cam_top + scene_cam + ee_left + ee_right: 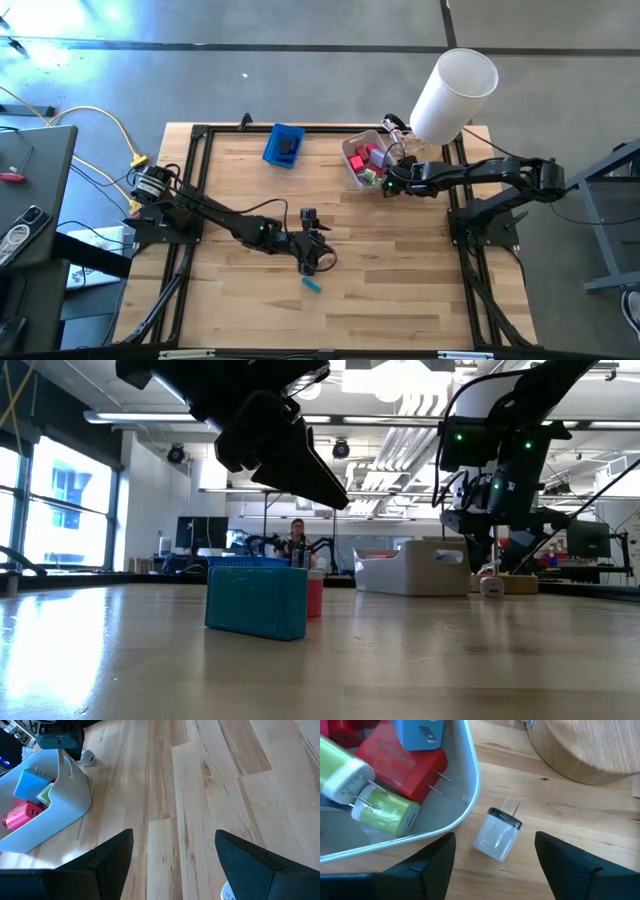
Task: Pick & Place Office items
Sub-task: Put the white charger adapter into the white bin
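My right gripper comes down before it closes on the small white plug piece (497, 832), since in the right wrist view the gripper's fingers stand above the piece.
My left gripper (312, 255) is open and empty over the table's middle; it also shows in the low view (285, 445). A teal block (312, 285) lies on the table just near of it and stands under the gripper in the low view (257, 600). My right gripper (390, 182) is open beside the near right corner of the translucent white bin (366, 160). A small white plug piece (497, 832) lies on its side on the wood between the right fingers' line, untouched. The bin holds red (402, 762), green (385, 812) and blue (420, 732) pieces.
A blue tray (284, 145) sits at the far middle of the table. A tall white cylinder (455, 92) on a round wooden base (590, 750) stands right of the bin, close to my right arm. A black frame (195, 180) runs along the table's sides.
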`<state>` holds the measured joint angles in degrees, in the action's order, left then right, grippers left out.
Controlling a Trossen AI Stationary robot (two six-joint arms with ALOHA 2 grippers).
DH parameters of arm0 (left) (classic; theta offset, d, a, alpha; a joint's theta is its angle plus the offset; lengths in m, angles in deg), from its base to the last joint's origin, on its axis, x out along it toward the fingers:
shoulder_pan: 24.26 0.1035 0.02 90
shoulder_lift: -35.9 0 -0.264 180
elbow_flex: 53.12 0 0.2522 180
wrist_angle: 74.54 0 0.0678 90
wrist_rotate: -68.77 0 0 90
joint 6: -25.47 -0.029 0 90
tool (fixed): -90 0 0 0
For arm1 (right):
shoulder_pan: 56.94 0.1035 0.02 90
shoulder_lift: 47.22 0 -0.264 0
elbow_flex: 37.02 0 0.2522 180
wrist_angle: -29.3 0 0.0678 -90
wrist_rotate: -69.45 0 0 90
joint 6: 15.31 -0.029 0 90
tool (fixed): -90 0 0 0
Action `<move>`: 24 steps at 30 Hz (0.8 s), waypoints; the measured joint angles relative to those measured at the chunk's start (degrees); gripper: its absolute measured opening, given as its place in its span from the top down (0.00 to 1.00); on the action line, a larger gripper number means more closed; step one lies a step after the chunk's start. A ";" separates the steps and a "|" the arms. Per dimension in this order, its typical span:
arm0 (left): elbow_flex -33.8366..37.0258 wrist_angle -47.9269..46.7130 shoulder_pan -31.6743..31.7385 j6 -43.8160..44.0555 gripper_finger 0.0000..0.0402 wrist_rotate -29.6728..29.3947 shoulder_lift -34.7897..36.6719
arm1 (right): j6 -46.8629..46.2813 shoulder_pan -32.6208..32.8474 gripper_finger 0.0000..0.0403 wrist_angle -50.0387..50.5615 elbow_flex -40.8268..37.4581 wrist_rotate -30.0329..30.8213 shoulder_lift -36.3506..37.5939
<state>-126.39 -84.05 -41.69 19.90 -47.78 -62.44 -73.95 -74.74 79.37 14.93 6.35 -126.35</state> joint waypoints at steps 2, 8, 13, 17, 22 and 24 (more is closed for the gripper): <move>0.00 0.00 0.00 0.00 0.32 0.00 0.00 | 0.01 0.00 0.35 0.00 0.00 0.03 -0.30; 0.00 -0.11 0.00 0.00 0.32 -0.02 0.00 | 1.46 0.00 0.35 -2.43 0.00 1.53 -4.24; 0.00 -0.19 0.00 0.00 0.32 -0.16 0.00 | 3.03 -0.23 0.35 -6.95 0.00 1.34 -6.32; 0.00 -0.20 0.00 0.00 0.32 -0.16 0.00 | 2.60 -0.33 0.35 -6.49 0.00 1.11 -7.86; 0.00 -0.32 0.00 -0.02 0.32 -0.15 0.00 | 1.95 -0.35 0.35 -6.66 0.00 1.45 -9.30; 0.00 -0.35 0.00 -0.02 0.32 -0.15 0.00 | 2.26 -0.49 0.36 -6.38 -0.01 1.44 -9.55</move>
<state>-126.39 -84.40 -41.69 19.88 -47.93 -62.44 -71.70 -75.24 72.99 14.92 7.79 -135.91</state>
